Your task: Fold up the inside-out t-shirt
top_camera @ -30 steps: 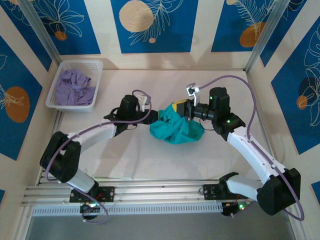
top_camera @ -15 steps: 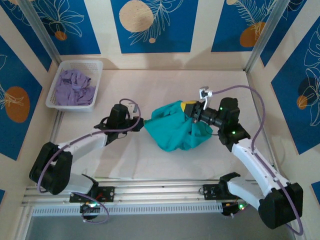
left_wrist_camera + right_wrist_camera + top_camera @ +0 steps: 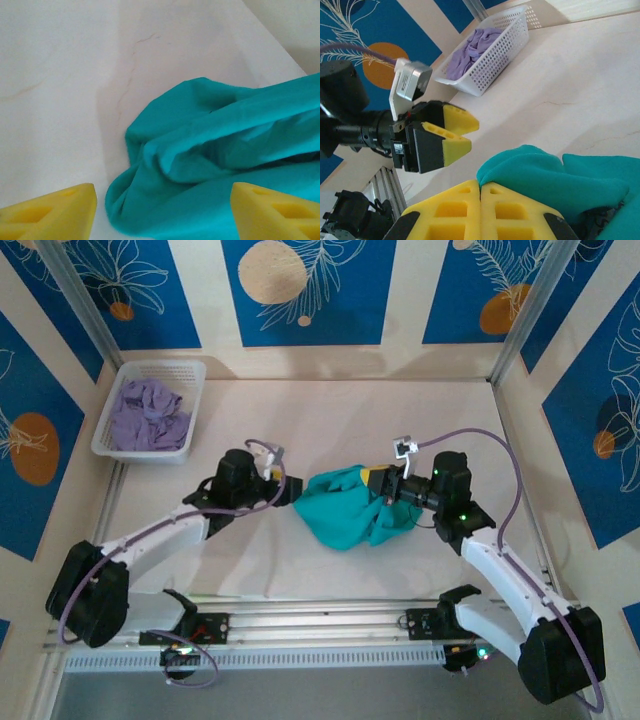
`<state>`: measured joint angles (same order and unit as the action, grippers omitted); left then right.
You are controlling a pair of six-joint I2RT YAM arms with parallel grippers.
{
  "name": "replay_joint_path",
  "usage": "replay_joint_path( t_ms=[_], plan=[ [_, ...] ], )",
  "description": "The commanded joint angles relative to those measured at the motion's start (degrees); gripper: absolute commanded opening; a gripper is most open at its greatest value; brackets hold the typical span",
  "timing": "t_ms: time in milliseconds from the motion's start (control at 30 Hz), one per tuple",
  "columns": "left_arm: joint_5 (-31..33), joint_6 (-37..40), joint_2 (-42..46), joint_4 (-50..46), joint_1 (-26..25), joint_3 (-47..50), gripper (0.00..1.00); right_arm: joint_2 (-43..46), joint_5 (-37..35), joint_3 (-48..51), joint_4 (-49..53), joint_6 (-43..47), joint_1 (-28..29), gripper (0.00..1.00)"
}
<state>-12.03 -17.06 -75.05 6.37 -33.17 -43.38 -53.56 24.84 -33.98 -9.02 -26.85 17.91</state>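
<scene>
My right gripper is holding the fold of the t-shirt. My left gripper next needs to grab the t-shirt by its rounded edge, opposite that fold, to spread the t-shirt for folding.
The teal-green inside-out t-shirt lies bunched in a heap mid-table. My right gripper is at its right upper edge, shut on a fold of the t-shirt; in the right wrist view the yellow pads meet with fabric pinched at their tip. My left gripper hovers at the heap's left edge, open. In the left wrist view the shirt's rounded edge lies between its spread yellow fingertips, with the left one apart from the cloth. The right wrist view also catches that left gripper with its jaws parted.
A white basket holding a pale lavender garment stands at the back left, seen too as the basket in the right wrist view. Patterned walls enclose the pale table on three sides. A metal rail runs along the near edge.
My left gripper, shut on the shirt's left edge half a second ago, has opened and let it go. The shirt has drawn back into a narrower heap, and my right gripper has sunk slightly.
</scene>
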Motion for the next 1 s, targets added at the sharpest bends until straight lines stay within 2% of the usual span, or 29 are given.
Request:
replay_joint_path(
  t_ms=[0,200,367,400,467,567,600,633,700,733,833,967],
  plan=[
    [-1.8,8.6,-5.0,-2.5,-1.2,-5.8,0.73,1.8,2.1,-2.5,2.6,3.0,0.0,0.00],
    [-9.9,18.2,-14.1,-7.5,-1.5,-13.4,0.74,2.4,1.7,-4.2,5.2,4.7,-0.1,0.00],
    [-14.6,19.5,-19.8,-5.5,-1.6,-16.1,0.73,2.0,1.1,-4.6,5.2,5.1,-0.4,0.00],
    [-15.7,19.4,-21.2,-5.5,-1.6,-17.2,0.70,1.7,1.2,-4.8,4.9,5.0,-0.4,0.00],
    [-17.6,18.7,-23.1,-5.4,-1.7,-19.0,0.57,1.3,1.3,-5.2,5.0,5.0,-0.5,0.00],
    [-20.5,16.8,-23.2,-2.4,-1.6,-18.9,0.46,1.1,0.3,-6.1,6.2,6.1,-0.7,0.00],
    [-21.3,16.2,-22.8,-1.0,-1.6,-18.4,0.39,1.0,0.0,-6.3,6.4,6.4,-0.8,0.00],
    [-21.9,15.8,-22.4,-0.2,-1.6,-18.0,0.31,0.9,-0.1,-6.4,6.5,6.5,-1.0,0.00],
    [-22.6,15.2,-21.5,0.0,-1.5,-17.7,0.06,0.8,-0.1,-7.0,6.4,6.5,-1.4,0.00],
    [-22.5,15.0,-21.0,-0.2,-1.4,-17.5,0.00,0.7,-0.2,-7.3,6.5,6.6,-1.6,0.00],
    [-21.1,12.9,-17.5,0.3,-0.6,-16.7,0.00,0.7,-1.2,-8.8,7.2,6.8,-2.6,0.00],
    [-18.9,8.2,-8.6,4.1,1.0,-13.9,0.00,0.9,-2.2,-12.1,8.4,8.0,-3.6,0.00]
  ],
)
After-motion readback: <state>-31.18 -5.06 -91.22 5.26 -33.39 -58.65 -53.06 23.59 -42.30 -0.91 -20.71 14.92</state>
